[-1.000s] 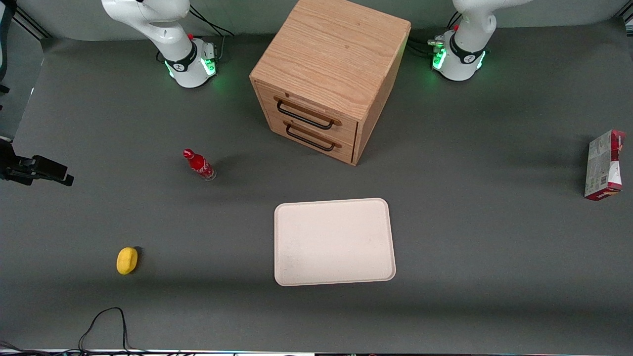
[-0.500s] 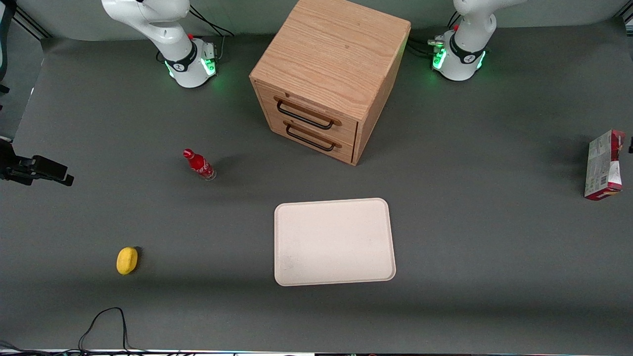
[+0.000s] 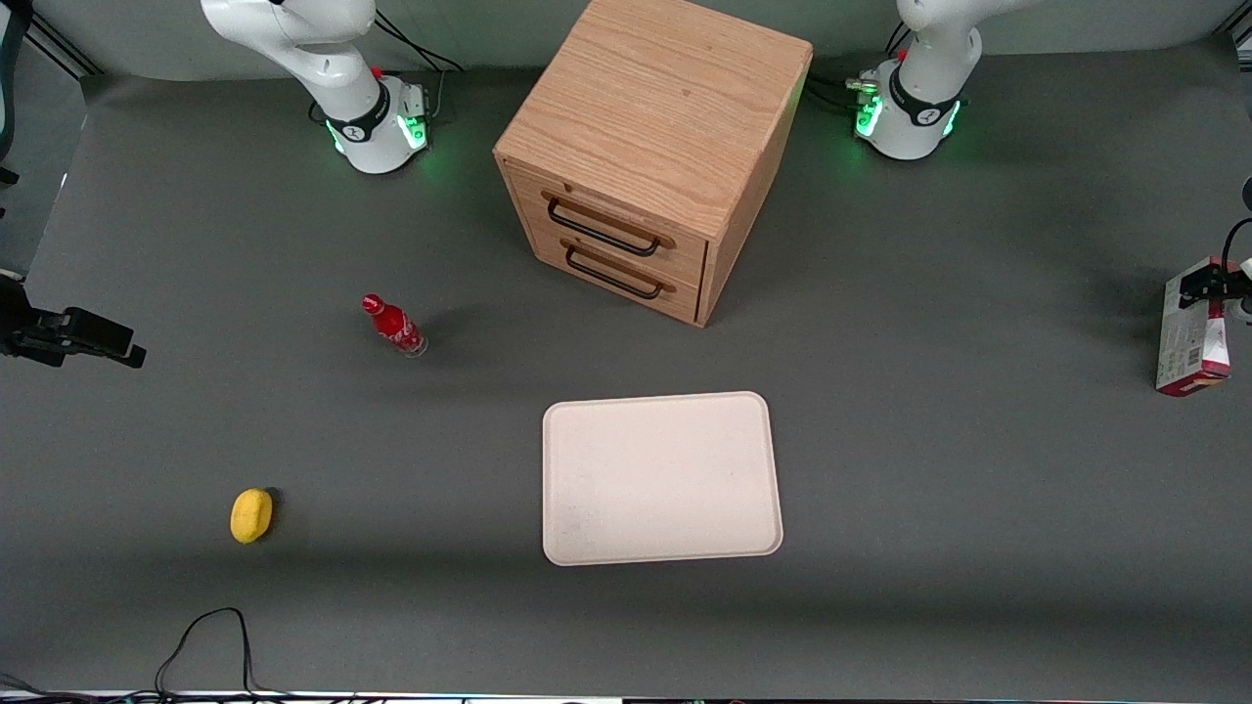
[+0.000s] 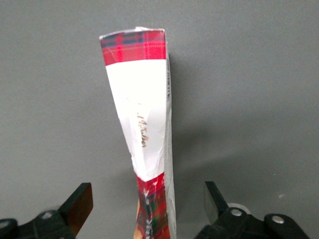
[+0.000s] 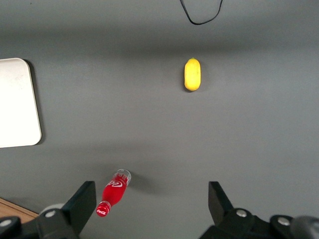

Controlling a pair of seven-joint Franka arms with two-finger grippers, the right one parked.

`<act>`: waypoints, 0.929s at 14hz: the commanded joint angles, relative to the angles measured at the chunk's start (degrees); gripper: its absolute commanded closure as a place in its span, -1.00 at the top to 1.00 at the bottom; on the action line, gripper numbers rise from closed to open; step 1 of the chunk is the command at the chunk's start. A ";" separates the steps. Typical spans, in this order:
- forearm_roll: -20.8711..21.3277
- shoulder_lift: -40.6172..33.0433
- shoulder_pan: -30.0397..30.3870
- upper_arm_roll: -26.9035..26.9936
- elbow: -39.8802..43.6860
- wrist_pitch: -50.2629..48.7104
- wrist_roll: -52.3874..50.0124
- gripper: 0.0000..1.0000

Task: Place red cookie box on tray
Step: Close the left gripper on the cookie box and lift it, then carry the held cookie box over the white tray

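Observation:
My left gripper should next grab the box across its narrow upper end [image 4: 153, 211], since the box's printed side spreads wide while the box's edge is thin.
The red cookie box [image 3: 1191, 332] stands on a thin edge at the working arm's end of the table, far from the tray [image 3: 661, 477]. The cream-white tray lies flat, nearer the front camera than the cabinet, with nothing on it; its corner also shows in the right wrist view [image 5: 15, 104]. My left gripper [image 3: 1213, 284] is just above the box's upper end. In the left wrist view the gripper [image 4: 146, 194] is open, with the box's narrow tartan and white edge [image 4: 142, 114] between the two spread fingers, touching neither.
A wooden two-drawer cabinet [image 3: 650, 147] stands between the arm bases. A small red bottle [image 3: 394, 326] and a yellow fruit [image 3: 251, 515] lie toward the parked arm's end. A black cable [image 3: 210, 636] loops at the table's near edge.
My left gripper has come into the front view at the working arm's end and now sits over the box's upper end. The box and tray have not moved.

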 commanded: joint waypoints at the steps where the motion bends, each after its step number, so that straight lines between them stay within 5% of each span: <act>1: -2.36 0.65 -0.06 0.18 -0.27 0.87 2.25 0.74; 3: -3.33 1.09 -0.06 0.10 -0.18 0.87 2.52 0.00; 5: -3.33 1.18 -0.41 0.18 0.17 0.70 2.43 -1.00; 13: -3.51 0.57 -1.82 0.18 3.49 -3.69 1.82 -1.00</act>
